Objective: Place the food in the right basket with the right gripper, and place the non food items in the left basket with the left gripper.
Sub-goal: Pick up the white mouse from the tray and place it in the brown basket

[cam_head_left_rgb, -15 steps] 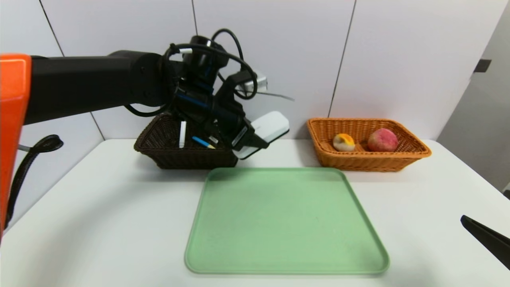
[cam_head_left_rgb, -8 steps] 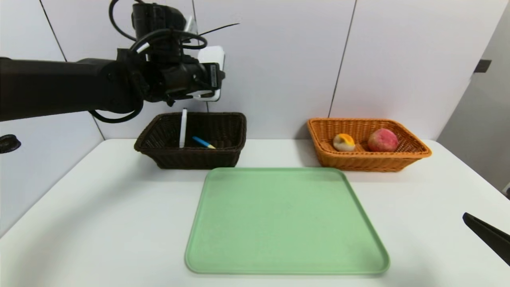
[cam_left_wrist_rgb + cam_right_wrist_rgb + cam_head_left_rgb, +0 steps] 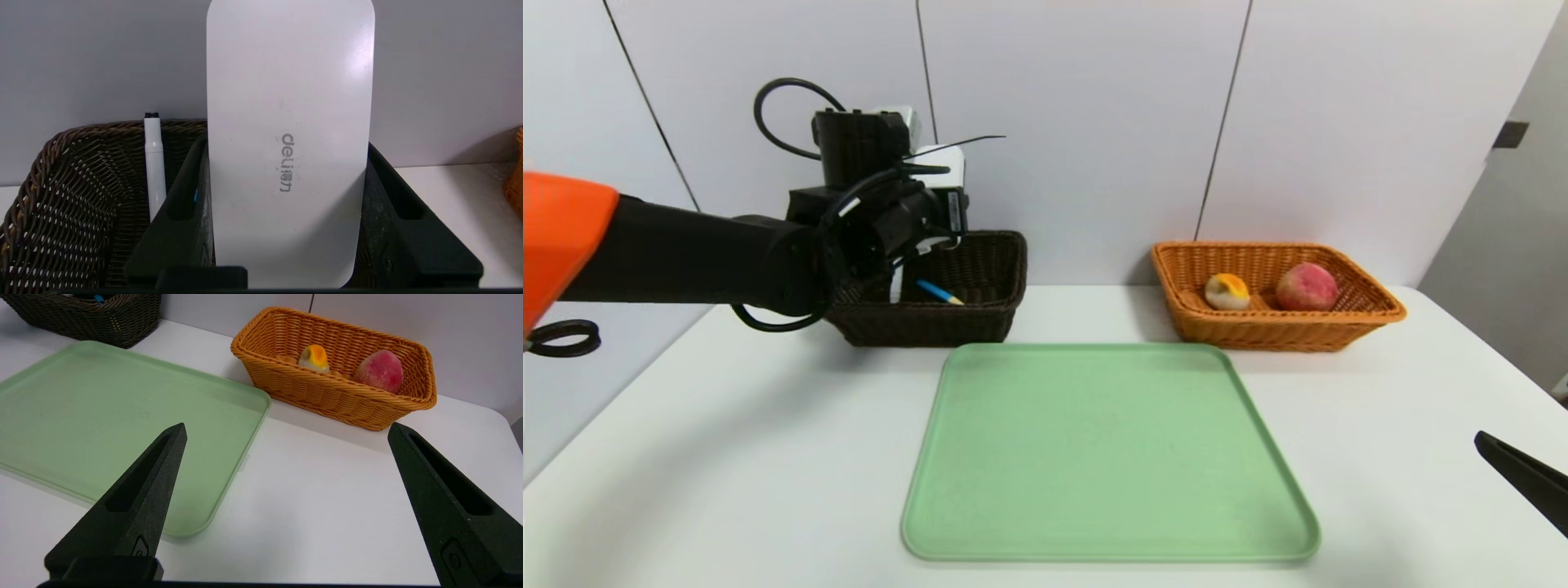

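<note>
The white mouse hangs high above the dark brown basket in the head view and would fall if released now. My left gripper should bring the mouse down about 8 cm first, then release it.
My left gripper (image 3: 935, 214) hangs over the dark brown left basket (image 3: 964, 322), shut on the white flat computer mouse, which stands on end between its fingers above the basket's inside. The white marker (image 3: 154, 163) leans upright against the far wall of that basket (image 3: 61, 183). A thin blue thing with a yellow tip (image 3: 935, 291) lies in the same basket. The pink-red peach (image 3: 1307, 287) and the cream bun (image 3: 1227, 291) sit in the orange right basket (image 3: 1282, 331). My right gripper (image 3: 286, 430) stands open and empty low at the table's right front.
An empty green tray (image 3: 1107, 453) lies in the middle of the white table between the two baskets and me. A white panelled wall rises close behind both baskets. Only one right finger (image 3: 1523, 482) shows at the head view's right edge.
The left arm carried the white computer mouse from beside the dark basket's right front corner up high, then lowered it over that basket. The right arm stayed still.
</note>
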`<state>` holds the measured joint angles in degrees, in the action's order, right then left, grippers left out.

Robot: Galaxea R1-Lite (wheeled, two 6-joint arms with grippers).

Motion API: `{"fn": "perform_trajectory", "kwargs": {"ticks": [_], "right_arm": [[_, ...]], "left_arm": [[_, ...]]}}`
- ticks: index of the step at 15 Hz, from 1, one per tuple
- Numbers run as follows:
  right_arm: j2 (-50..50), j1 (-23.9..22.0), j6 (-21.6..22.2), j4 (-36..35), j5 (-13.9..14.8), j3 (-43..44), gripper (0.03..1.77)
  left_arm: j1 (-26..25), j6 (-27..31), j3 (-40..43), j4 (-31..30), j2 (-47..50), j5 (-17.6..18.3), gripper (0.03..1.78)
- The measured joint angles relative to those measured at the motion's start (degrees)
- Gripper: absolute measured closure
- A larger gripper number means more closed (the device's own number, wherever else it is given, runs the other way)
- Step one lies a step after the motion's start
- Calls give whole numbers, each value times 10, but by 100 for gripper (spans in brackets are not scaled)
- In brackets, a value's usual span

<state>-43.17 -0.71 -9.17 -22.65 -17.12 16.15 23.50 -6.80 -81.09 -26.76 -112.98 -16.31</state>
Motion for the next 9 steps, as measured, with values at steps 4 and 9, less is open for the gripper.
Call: {"fn": "perform_trajectory", "kwargs": {"ticks": [4, 9], "right_arm": [[0, 0, 0, 0, 0, -1, 10], [-1, 0, 0, 0, 0, 0, 10]], "left_arm": [[1, 0, 15, -43, -43, 0, 81], [2, -2, 16, -46, -78, 0, 81]]}}
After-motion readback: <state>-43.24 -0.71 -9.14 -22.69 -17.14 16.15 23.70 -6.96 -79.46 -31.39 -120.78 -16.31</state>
